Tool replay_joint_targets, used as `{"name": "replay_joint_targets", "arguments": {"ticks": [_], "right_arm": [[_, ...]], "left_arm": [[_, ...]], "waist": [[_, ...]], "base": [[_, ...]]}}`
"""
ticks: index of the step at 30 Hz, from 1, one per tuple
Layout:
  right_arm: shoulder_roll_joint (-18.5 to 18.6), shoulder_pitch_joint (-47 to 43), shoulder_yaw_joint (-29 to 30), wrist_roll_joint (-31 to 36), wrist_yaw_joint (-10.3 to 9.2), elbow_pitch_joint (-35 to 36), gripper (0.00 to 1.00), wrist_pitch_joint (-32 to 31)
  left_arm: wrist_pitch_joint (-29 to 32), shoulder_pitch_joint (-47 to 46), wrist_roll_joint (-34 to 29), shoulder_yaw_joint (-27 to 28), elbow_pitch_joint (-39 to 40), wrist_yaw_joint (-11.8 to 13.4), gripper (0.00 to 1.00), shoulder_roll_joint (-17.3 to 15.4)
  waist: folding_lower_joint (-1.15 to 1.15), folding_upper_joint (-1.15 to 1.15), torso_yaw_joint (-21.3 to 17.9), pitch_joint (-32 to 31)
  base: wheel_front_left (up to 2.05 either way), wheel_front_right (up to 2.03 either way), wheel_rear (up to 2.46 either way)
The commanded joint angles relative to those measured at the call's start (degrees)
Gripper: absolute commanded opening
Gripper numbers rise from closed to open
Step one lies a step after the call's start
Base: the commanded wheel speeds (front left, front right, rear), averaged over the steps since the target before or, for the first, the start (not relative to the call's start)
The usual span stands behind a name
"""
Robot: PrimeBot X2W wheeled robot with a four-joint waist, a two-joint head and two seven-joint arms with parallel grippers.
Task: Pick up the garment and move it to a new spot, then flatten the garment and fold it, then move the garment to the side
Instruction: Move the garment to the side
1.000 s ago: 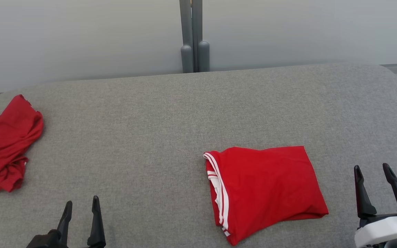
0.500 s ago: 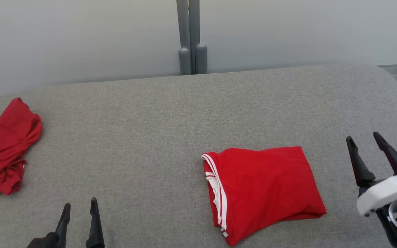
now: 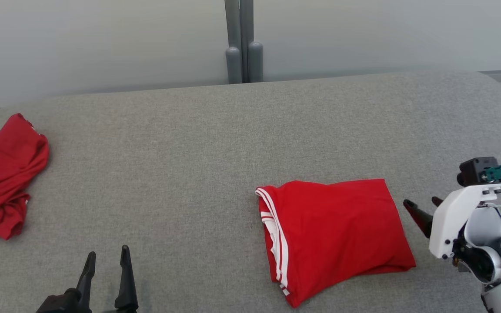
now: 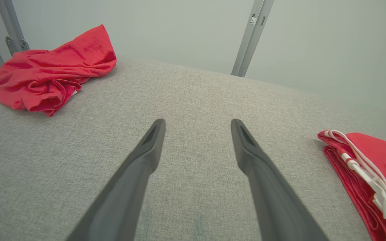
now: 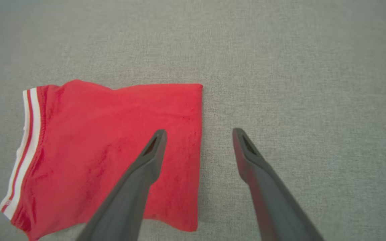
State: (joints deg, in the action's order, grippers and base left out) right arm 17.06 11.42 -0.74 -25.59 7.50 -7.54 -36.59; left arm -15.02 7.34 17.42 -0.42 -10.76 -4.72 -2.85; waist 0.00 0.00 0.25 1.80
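The garment is lying flat on the padded surface. My right gripper needs to grab its plain edge [image 3: 400,224] [image 5: 199,156] next, opposite the striped trim.
The garment [image 3: 337,230] is red with white-striped trim and lies folded on the grey padded surface [image 3: 189,143], right of centre. My right gripper [image 3: 422,202] hangs open just off its right edge, fingers angled down and leftward. In the right wrist view the gripper [image 5: 198,131] straddles that edge of the garment [image 5: 112,144], with the left finger [image 5: 146,164] over red cloth and the right one over bare grey. My left gripper [image 3: 108,252] stands open and empty at the lower left. In the left wrist view it [image 4: 197,122] has the garment [image 4: 380,157] far off to its right.
A second red garment [image 3: 2,174] lies crumpled at the surface's left edge, also visible in the left wrist view [image 4: 52,70]. A grey post [image 3: 242,43] stands against the pale wall behind the far edge. The surface's right end curves off near my right arm.
My right arm has risen and tipped over, so its fingers now point down at the folded garment's right edge. The left gripper and both garments stay put; the camera shifted slightly.
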Motion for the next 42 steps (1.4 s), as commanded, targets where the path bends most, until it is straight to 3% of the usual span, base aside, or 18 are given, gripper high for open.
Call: {"name": "replay_joint_targets", "arguments": {"ticks": [1, 7, 16, 17, 18, 25, 29, 37, 42], "right_arm": [[-0.5, 1.2, 0.0, 0.5, -0.02, -1.4, 1.0, -0.2], [-3.7, 5.7, 0.3, 3.9, -0.02, -13.7, 1.0, 1.8], [-6.0, 10.7, -0.7, 2.6, -0.02, -27.1, 1.0, 6.7], [-6.2, 11.0, -1.2, 2.0, -0.02, -28.0, 0.72, 7.0], [-6.5, 11.5, -1.9, 0.1, -0.02, -29.6, 0.02, 7.4], [-5.0, 12.6, -5.9, -4.5, -0.02, -30.0, 0.0, 9.3], [-2.8, 14.6, -8.6, -6.5, -0.03, -29.1, 0.0, 11.6], [-3.2, 18.7, -13.9, -8.4, -0.03, -28.7, 0.0, 14.3], [-1.6, 20.3, -16.2, -8.1, -0.05, -29.6, 0.0, 17.6]], "left_arm": [[-0.2, -0.9, -0.2, -0.1, 0.0, 0.0, 1.0, -0.1], [-0.2, -2.3, -1.0, -0.7, -0.7, -0.6, 1.0, -0.1], [-0.2, -3.3, -1.8, -0.5, -1.6, -1.3, 1.0, -0.1], [-0.2, -3.3, -1.8, -0.6, -1.6, -1.3, 1.0, -0.1], [-0.2, -3.2, -1.6, -0.7, -1.7, -1.3, 1.0, -0.1], [-0.2, -2.7, -0.9, -0.7, -1.1, -1.0, 1.0, -0.1], [-0.2, -3.6, -2.1, -1.2, 0.0, -1.0, 1.0, -0.1], [-0.2, -4.6, -3.7, -2.4, 3.1, -1.1, 1.0, -0.1], [-0.2, -5.8, -4.5, -2.9, 3.9, -1.3, 1.0, -0.1]], "waist": [[0.0, 0.0, 0.2, 0.7], [0.0, 0.0, 1.1, 1.9], [0.0, 0.0, 2.2, 2.3], [0.0, 0.0, 2.2, 2.2], [0.0, 0.0, 2.3, 2.1], [0.0, 0.0, 1.2, 2.0], [0.0, 0.0, -1.4, 3.0], [0.0, 0.0, -10.9, 5.3], [0.0, 0.0, -16.3, 7.0]], "base": [[0.0, 0.0, 0.0], [0.0, 0.0, 0.0], [0.0, 0.0, 0.0], [0.0, 0.0, 0.0], [0.0, 0.0, 0.0], [0.0, 0.0, 0.0], [0.0, 0.0, 0.0], [0.0, 0.0, 0.0], [0.0, 0.0, 0.0]]}}
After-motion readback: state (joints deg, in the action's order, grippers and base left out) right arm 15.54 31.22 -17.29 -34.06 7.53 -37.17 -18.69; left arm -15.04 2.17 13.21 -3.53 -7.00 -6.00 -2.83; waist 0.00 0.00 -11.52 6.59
